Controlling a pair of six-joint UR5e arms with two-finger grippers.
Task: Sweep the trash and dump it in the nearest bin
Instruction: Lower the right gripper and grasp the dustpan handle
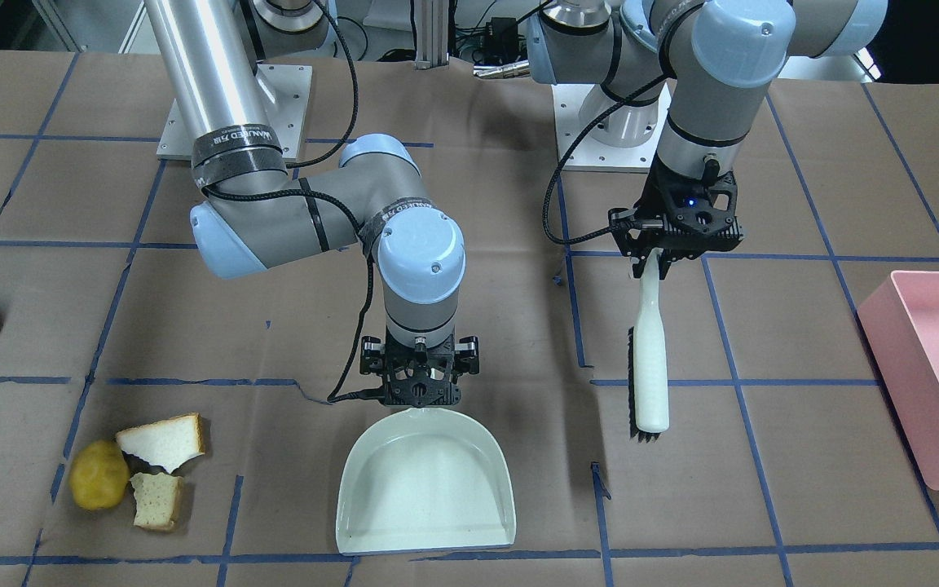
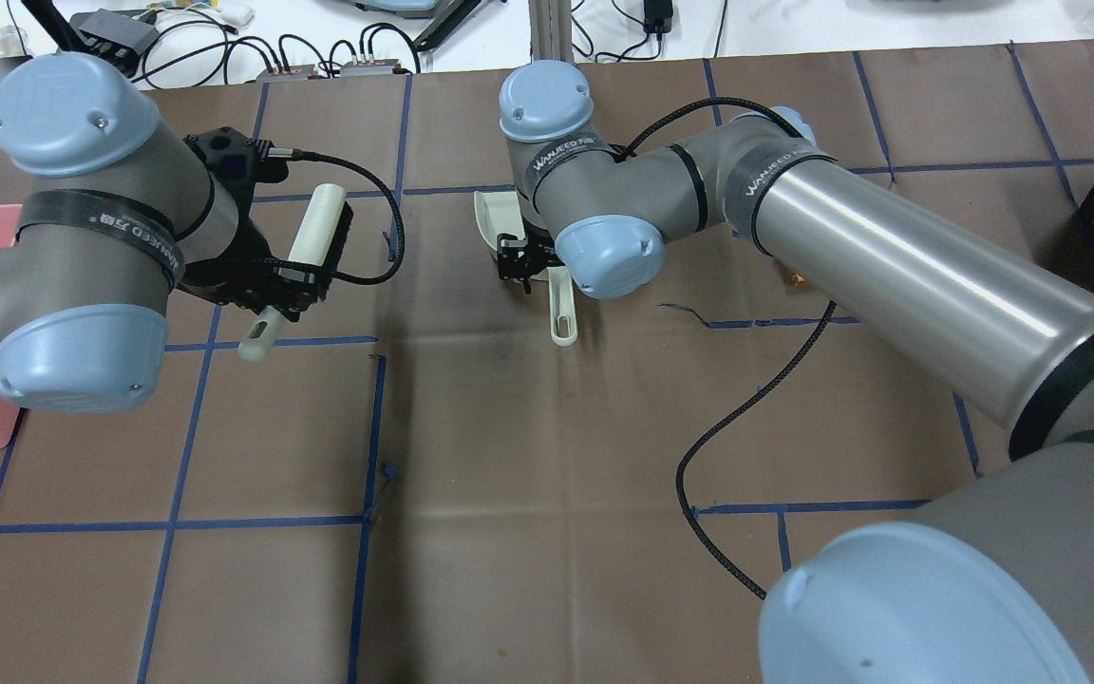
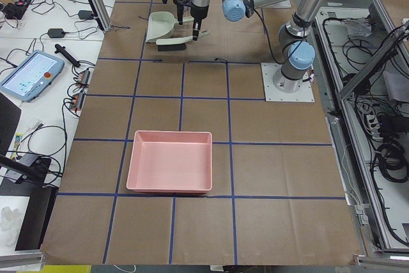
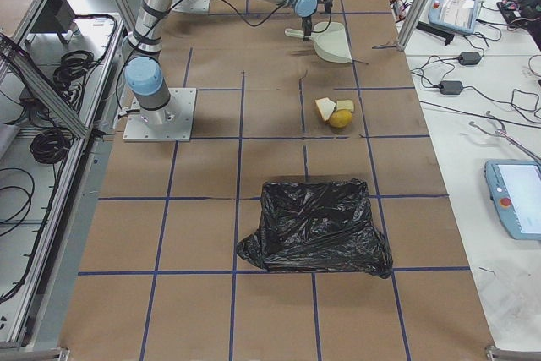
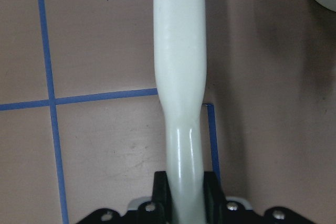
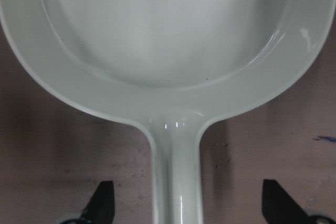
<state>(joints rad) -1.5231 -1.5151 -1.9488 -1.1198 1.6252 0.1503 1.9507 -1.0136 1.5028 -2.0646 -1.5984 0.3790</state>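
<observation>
The robot's right gripper needs to close on the dustpan now, because both fingertips reach down beside the handle [image 6: 177, 195] to its depth near the table. Closing now would hold the dustpan.
The trash lies together on the table: a yellow lumpy ball [image 1: 99, 474], a white bread slice [image 1: 164, 440] and a speckled bread chunk [image 1: 157, 499]. It also shows in the exterior right view [image 4: 336, 112]. A white dustpan [image 1: 425, 489] lies flat to their side, its mouth facing away from the robot. My right gripper [image 1: 421, 391] is open over its handle [image 6: 176, 192], fingers [image 6: 100, 205] wide apart on either side. My left gripper [image 1: 655, 254] is shut on the handle of a white brush [image 1: 650, 350], which points away from the robot [image 5: 179, 66].
A pink bin [image 1: 934, 359] stands at the table's end on my left [image 3: 169, 171]. A black-bagged bin [image 4: 317, 226] stands at the end on my right, beyond the trash. Blue tape lines grid the brown table cover.
</observation>
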